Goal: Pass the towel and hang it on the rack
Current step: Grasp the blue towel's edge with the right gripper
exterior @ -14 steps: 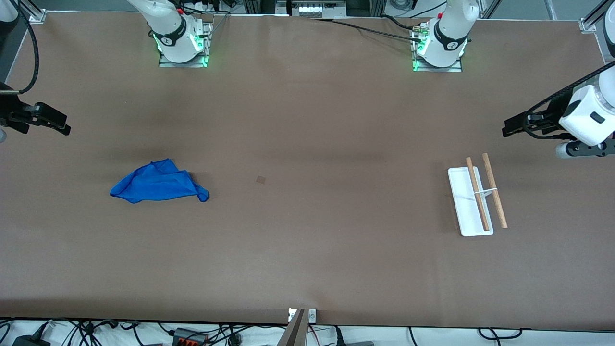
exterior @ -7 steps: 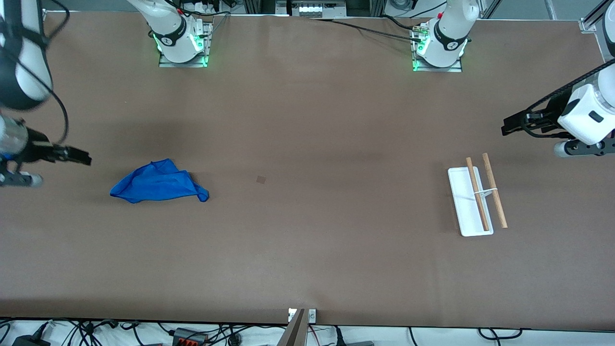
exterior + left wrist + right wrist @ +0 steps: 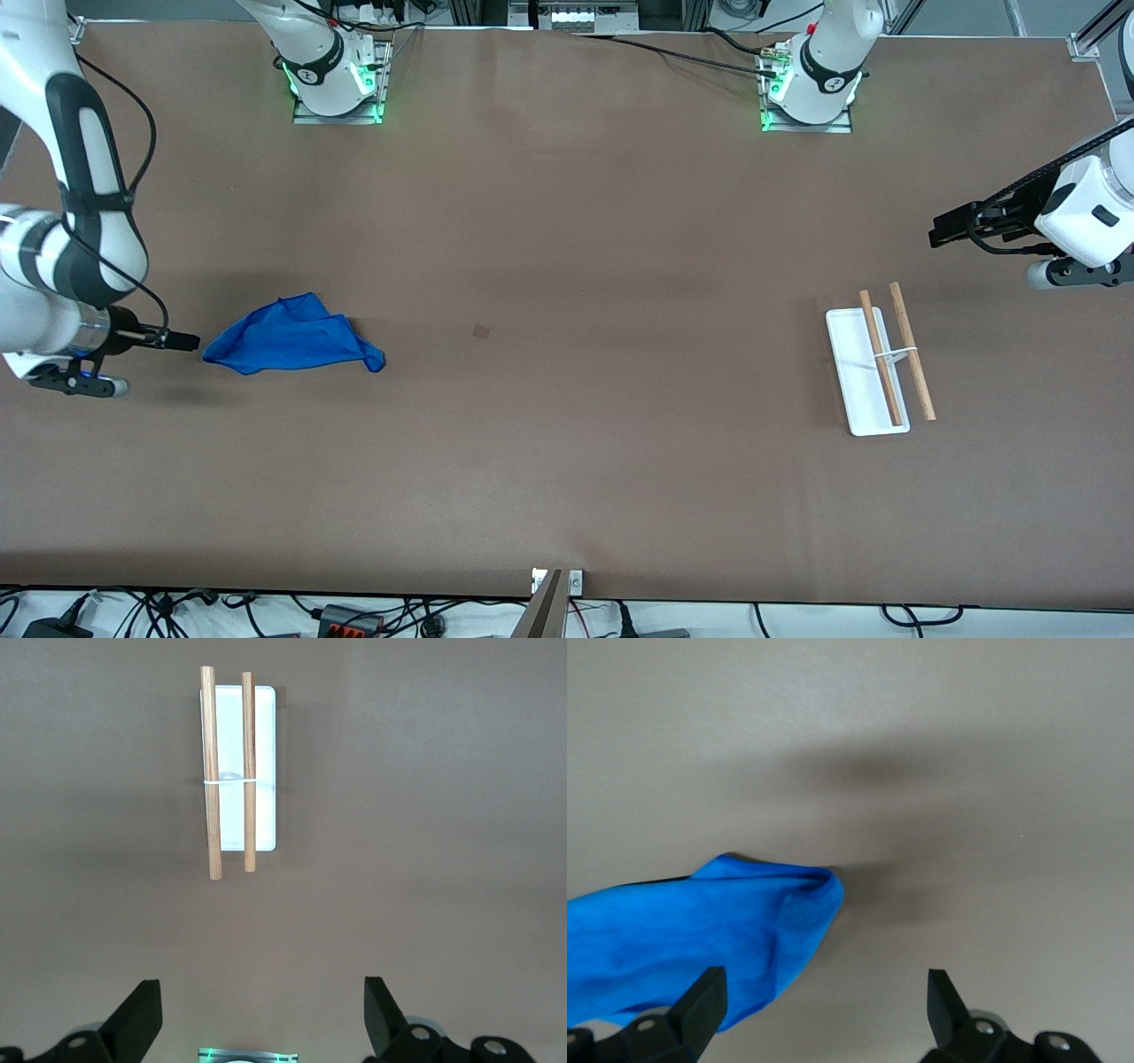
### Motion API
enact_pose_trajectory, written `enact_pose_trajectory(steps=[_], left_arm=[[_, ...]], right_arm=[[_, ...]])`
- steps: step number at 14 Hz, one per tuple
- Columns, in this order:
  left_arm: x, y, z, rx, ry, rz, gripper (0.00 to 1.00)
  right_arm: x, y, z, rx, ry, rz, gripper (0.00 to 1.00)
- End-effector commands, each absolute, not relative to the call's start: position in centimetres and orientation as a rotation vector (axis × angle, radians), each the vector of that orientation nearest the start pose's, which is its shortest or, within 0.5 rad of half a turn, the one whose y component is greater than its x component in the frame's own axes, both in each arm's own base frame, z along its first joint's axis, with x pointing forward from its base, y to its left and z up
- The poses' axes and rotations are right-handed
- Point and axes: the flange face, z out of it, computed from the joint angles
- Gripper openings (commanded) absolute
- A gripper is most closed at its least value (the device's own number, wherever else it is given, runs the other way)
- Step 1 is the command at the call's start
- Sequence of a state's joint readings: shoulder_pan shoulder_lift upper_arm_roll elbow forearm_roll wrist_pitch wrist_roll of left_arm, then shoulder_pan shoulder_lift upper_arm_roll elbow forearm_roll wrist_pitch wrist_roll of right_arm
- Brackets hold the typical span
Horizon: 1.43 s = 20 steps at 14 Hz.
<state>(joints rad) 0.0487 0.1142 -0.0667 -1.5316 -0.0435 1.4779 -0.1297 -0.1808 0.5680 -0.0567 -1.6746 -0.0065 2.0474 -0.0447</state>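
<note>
The robot's right gripper should grab the blue towel by its edge (image 3: 209, 354) next, so that the rest of the blue towel's cloth (image 3: 299, 336) stays hanging free for the pass.
The blue towel (image 3: 291, 337) lies crumpled on the table toward the right arm's end; it also shows in the right wrist view (image 3: 691, 935). My right gripper (image 3: 182, 340) is open and empty, low beside the towel's edge that points to the right arm's end. The rack (image 3: 879, 365), a white tray with two wooden rods, stands toward the left arm's end; it also shows in the left wrist view (image 3: 237, 771). My left gripper (image 3: 948, 232) is open and empty, up over the table beside the rack, toward the bases.
The brown table (image 3: 567, 443) has a small dark mark (image 3: 481, 331) near its middle. Cables and a bracket (image 3: 556, 585) lie along the edge nearest the camera. The arm bases (image 3: 337, 80) stand along the table's edge by the robots.
My right arm has swung in from the table's end and come down, bringing its gripper next to the towel. The left gripper has barely shifted. Towel and rack have not moved.
</note>
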Motion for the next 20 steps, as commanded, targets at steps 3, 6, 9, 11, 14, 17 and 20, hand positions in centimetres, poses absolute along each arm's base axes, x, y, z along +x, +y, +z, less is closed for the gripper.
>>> enact_pose_trajectory(steps=[3, 6, 9, 11, 14, 17, 20], left_arm=[[58.0, -1.3, 57.0, -3.188, -0.147, 0.298, 1.00], [58.0, -1.1, 57.1, -3.187, -0.151, 0.296, 1.00], [58.0, -1.2, 57.1, -3.187, -0.146, 0.296, 1.00], [58.0, -1.0, 57.1, -3.187, -0.151, 0.295, 1.00], [58.0, -0.5, 57.0, -3.192, -0.112, 0.298, 1.00], [58.0, -0.5, 57.0, -3.193, -0.112, 0.299, 1.00], [58.0, -0.5, 56.9, -3.194, -0.110, 0.298, 1.00]], right_arm=[[64.2, -15.4, 22.8, -3.002, 0.389, 0.310, 0.99], [64.5, -15.4, 21.6, -3.007, 0.394, 0.283, 0.91], [64.6, -15.4, 19.8, -3.010, 0.397, 0.272, 0.88], [64.5, -15.6, 19.6, -3.010, 0.394, 0.269, 0.83], [64.5, -15.4, 19.6, -3.012, 0.325, 0.277, 0.61], [64.4, -15.7, 19.6, -3.014, 0.324, 0.280, 0.48], [64.4, -15.5, 19.7, -3.018, 0.254, 0.276, 0.18]])
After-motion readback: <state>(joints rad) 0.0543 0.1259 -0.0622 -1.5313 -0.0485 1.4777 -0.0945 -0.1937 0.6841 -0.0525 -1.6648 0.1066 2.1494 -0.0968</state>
